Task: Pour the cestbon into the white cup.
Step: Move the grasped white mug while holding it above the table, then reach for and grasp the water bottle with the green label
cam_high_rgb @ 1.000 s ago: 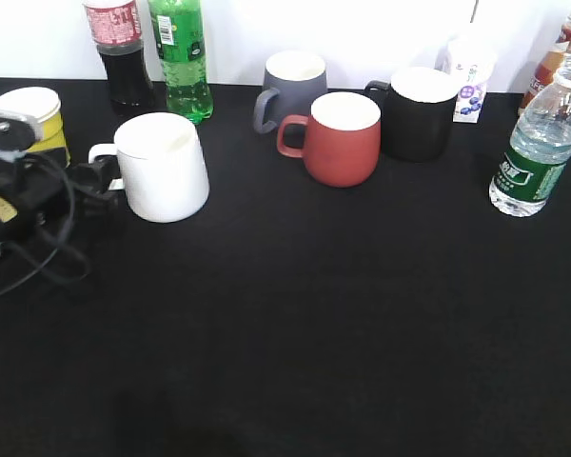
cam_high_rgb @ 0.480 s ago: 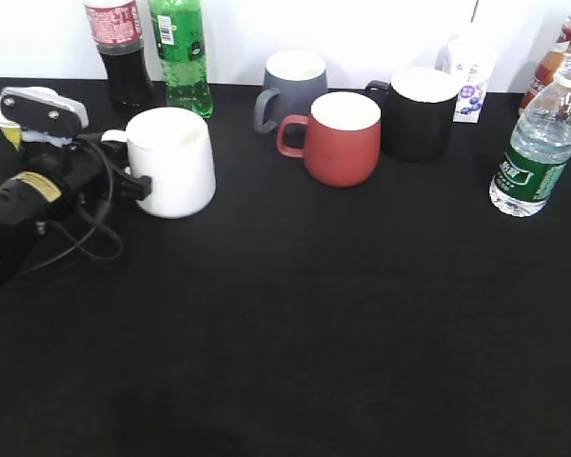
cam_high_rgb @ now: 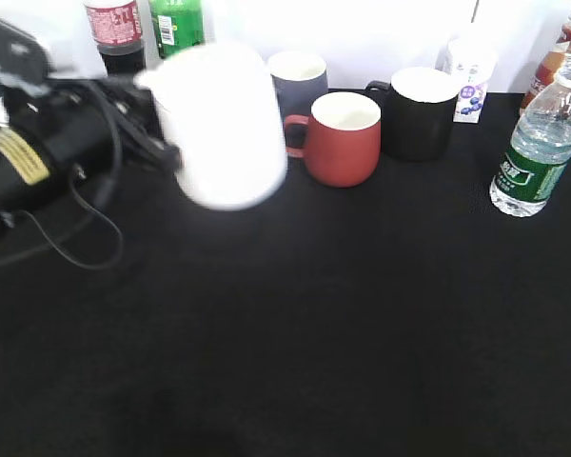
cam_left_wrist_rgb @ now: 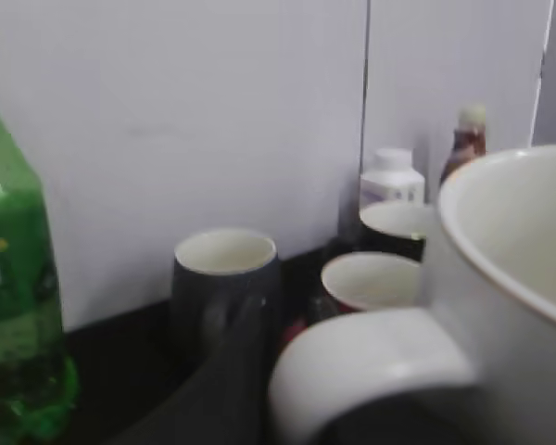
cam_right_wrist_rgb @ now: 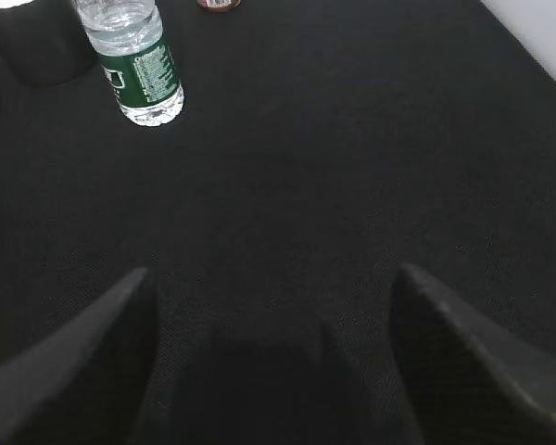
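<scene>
My right gripper takes hold of the cestbon by its green label (cam_high_rgb: 530, 174) next, to pour into the white cup (cam_high_rgb: 224, 124).
The white cup (cam_high_rgb: 224, 124) is off the table at upper left, blurred, and covers part of the grey mug. My left gripper (cam_high_rgb: 160, 133) is shut on its loop handle. In the left wrist view the cup (cam_left_wrist_rgb: 514, 278) fills the right side, with its handle (cam_left_wrist_rgb: 371, 366) at my left gripper (cam_left_wrist_rgb: 292, 408). The cestbon (cam_high_rgb: 538, 143) stands upright at the right of the picture, with much table still to its right, and shows in the right wrist view (cam_right_wrist_rgb: 134, 60). My right gripper (cam_right_wrist_rgb: 273, 362) is open and empty over bare black cloth, well short of the bottle.
A red mug (cam_high_rgb: 347, 138), black mug (cam_high_rgb: 421, 112) and grey mug (cam_high_rgb: 300, 81) stand at the back middle. A green soda bottle (cam_high_rgb: 176, 24) and cola bottle (cam_high_rgb: 114, 33) stand back left. A small white carton (cam_high_rgb: 471, 71) and brown bottle (cam_high_rgb: 566, 48) stand back right.
My left gripper closed on the white cup's handle, lifted the cup off the table and carried it right and up. The cestbon has not moved.
</scene>
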Robot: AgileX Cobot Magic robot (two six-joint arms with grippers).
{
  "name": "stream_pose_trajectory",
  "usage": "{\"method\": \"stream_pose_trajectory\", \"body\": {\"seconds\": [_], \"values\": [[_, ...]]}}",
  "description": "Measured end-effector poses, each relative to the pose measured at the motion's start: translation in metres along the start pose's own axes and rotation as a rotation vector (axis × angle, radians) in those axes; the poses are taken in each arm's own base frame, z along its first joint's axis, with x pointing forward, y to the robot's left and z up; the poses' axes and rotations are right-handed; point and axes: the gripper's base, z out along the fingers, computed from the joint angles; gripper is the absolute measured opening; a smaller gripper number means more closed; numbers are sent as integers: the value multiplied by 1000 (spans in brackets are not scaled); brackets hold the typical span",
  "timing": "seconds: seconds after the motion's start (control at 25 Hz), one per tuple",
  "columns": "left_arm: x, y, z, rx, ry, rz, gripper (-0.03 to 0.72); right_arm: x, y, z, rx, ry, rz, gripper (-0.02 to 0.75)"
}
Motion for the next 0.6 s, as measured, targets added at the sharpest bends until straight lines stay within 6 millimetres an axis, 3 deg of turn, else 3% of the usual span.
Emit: {"method": "stream_pose_trajectory", "body": {"seconds": [0.2, 0.24, 0.32, 0.4, 0.48, 0.6], "values": [[3, -1, 0, 1, 32, 1, 71, -2, 2, 3, -16, 22, 10, 592], [3, -1, 0, 0, 35, 0, 71, -14, 5, 5, -28, -6, 0, 592], [3, -1, 0, 0, 35, 0, 71, -56, 13, 12, -56, -206, -69, 592], [3, -1, 0, -1, 35, -1, 70, -94, 21, 31, -65, -393, -129, 592], [3, -1, 0, -4, 35, -3, 70, -114, 29, 60, -83, -447, -158, 592], [3, 0, 0, -5, 35, -3, 69, -106, 34, 116, -101, -365, -170, 592]]}}
